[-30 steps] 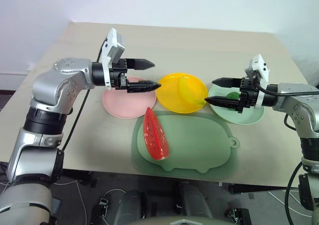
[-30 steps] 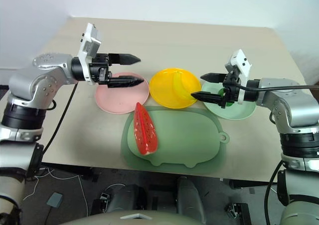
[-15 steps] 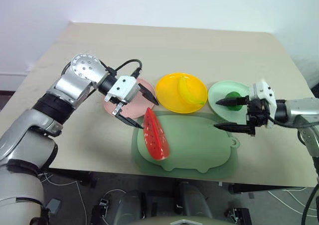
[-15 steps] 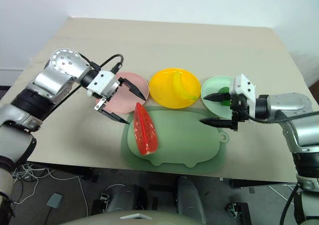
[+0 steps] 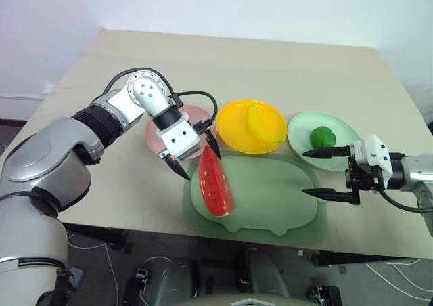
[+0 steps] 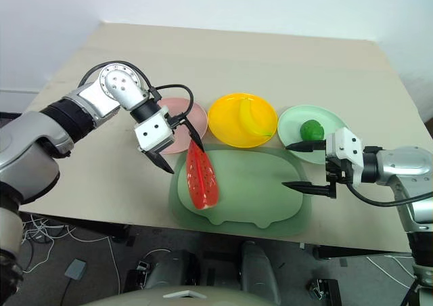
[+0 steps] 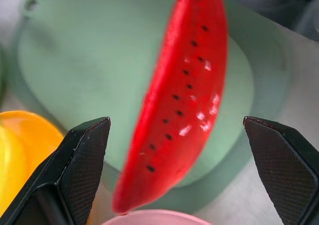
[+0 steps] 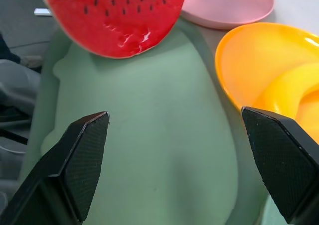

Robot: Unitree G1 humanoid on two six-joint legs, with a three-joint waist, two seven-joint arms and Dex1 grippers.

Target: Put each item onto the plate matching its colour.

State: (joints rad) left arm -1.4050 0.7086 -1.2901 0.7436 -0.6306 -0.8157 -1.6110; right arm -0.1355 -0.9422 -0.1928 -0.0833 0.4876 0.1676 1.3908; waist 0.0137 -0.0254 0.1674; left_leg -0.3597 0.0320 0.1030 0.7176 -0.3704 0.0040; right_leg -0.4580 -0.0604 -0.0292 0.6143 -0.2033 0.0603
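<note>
My left gripper grabs the watermelon slice (image 5: 215,184) across its two flat seeded sides next, since the slice stands on edge with those sides turned outward.
The red watermelon slice (image 5: 215,184) stands on edge on the left part of the pale-green pig mat (image 5: 270,198). My left gripper (image 5: 199,158) is open and points down over the slice's far end, one finger on each side with gaps; in the left wrist view the slice (image 7: 184,95) lies between them. Behind that gripper the pink plate (image 5: 198,111) is partly hidden. The banana (image 5: 260,123) lies on the yellow plate (image 5: 230,116). The dark-green fruit (image 5: 323,137) sits on the mint plate (image 5: 298,126). My right gripper (image 5: 304,174) is open and level over the mat's right edge, holding nothing.
The three plates stand in a row just behind the mat on a beige table (image 5: 237,62). The table's front edge runs just below the mat. A cable loops off my left wrist over the pink plate.
My left gripper swung down from above the pink plate and turned to straddle the watermelon's far end. My right gripper drew back from the mint plate to the mat's right edge. Both stayed open.
</note>
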